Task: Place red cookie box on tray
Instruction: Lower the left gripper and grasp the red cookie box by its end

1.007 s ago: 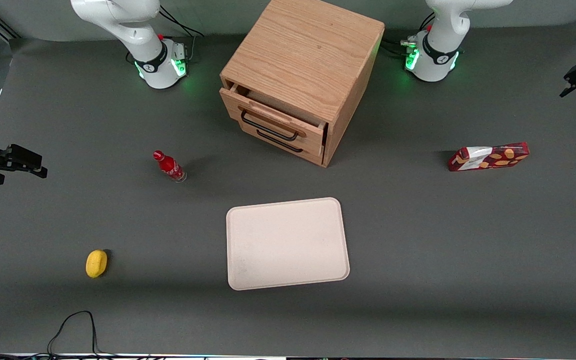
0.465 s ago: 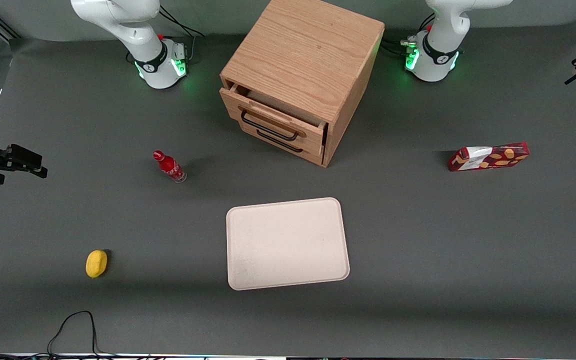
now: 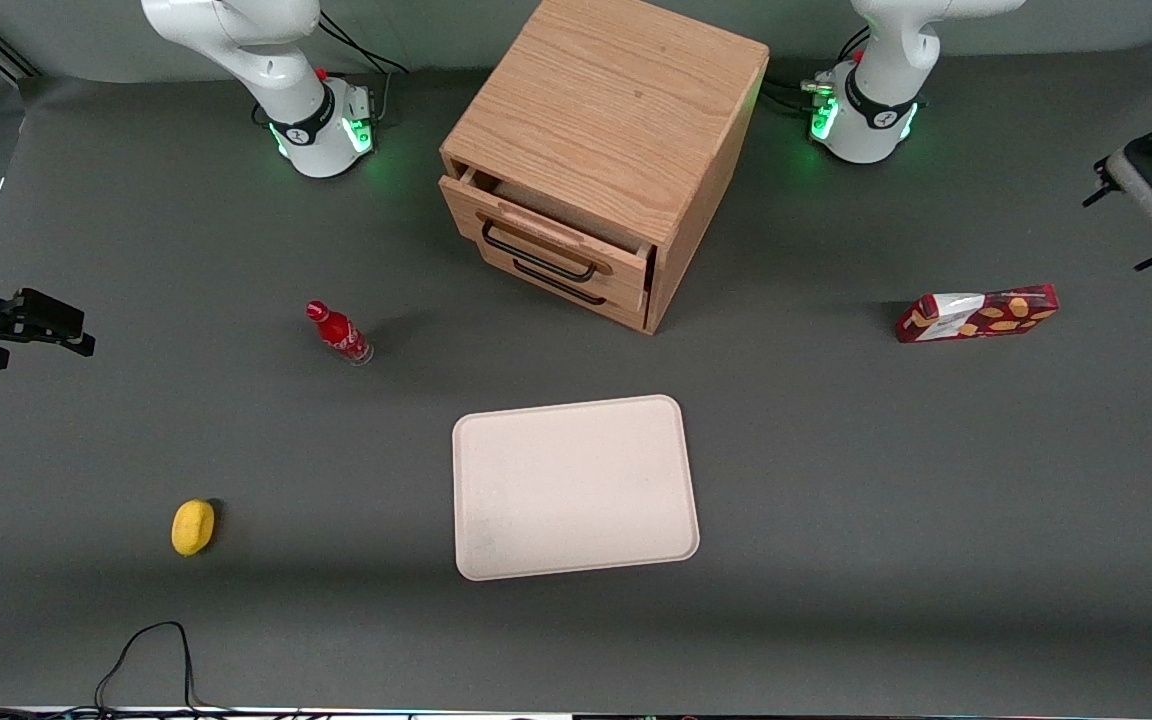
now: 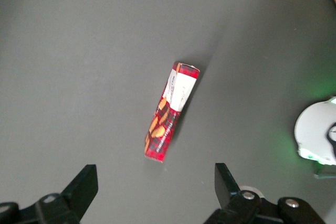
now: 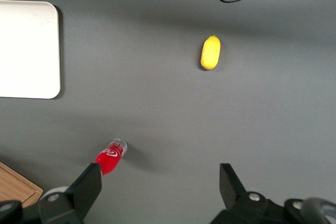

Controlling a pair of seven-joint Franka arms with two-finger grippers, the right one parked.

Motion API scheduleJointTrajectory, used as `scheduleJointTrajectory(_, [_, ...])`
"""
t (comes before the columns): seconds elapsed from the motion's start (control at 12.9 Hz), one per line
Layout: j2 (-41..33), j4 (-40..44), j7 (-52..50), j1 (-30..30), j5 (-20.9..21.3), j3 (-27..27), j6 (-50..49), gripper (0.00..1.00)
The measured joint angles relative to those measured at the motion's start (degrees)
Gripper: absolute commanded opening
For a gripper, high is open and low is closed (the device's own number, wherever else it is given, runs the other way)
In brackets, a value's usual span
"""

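The red cookie box needs to go on the tray, so my gripper should grab it next by its cookie-printed section [image 3: 1006, 313] [image 4: 161, 127].
The red cookie box [image 3: 978, 313] rests on the grey table toward the working arm's end, its white patch pointing toward the cabinet. In the left wrist view the red cookie box [image 4: 170, 112] sits just ahead of the jaws, which stand wide apart with only table between them. My gripper [image 3: 1141, 215] hovers above the table, open, farther from the front camera than the box and apart from it; in the wrist view the gripper [image 4: 155, 176] holds nothing. The pale cream tray [image 3: 496, 540] lies bare near the table's middle, nearer the front camera than the cabinet.
A wooden cabinet [image 3: 616, 120] with its top drawer [image 3: 546, 240] slightly open stands between the arm bases. A small red-capped bottle [image 3: 339, 333] and a yellow object [image 3: 193, 526] lie toward the parked arm's end. A black cable [image 3: 151, 650] loops at the table's front edge.
The gripper has swung in from the table's end toward the cookie box and come lower in the front view. Box, tray and everything else stayed put.
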Motion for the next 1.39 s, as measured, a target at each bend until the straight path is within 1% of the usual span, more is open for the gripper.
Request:
scheduleJointTrajectory(0.39, [0.7, -18.1, 4.1, 0.1, 0.2, 0.6, 23.2, 0.99])
scheduleJointTrajectory(0.54, [3.1, -22.2, 7.5, 1.4, 0.2, 0.8, 30.4, 0.99])
scheduleJointTrajectory(0.7, [5.7, -24.8, 10.0, 2.8, 0.2, 1.0, 36.1, 1.0])
scheduleJointTrajectory(0.85, [8.2, -25.9, 11.3, 3.7, 0.2, 1.0, 39.4, 1.0])
scheduleJointTrajectory(1.08, [12.5, -27.7, 13.1, 3.9, 0.2, 1.0, 45.6, 1.0])
scheduleJointTrajectory(1.39, [16.8, -29.3, 14.1, 4.1, 0.3, 1.0, 51.2, 1.0])
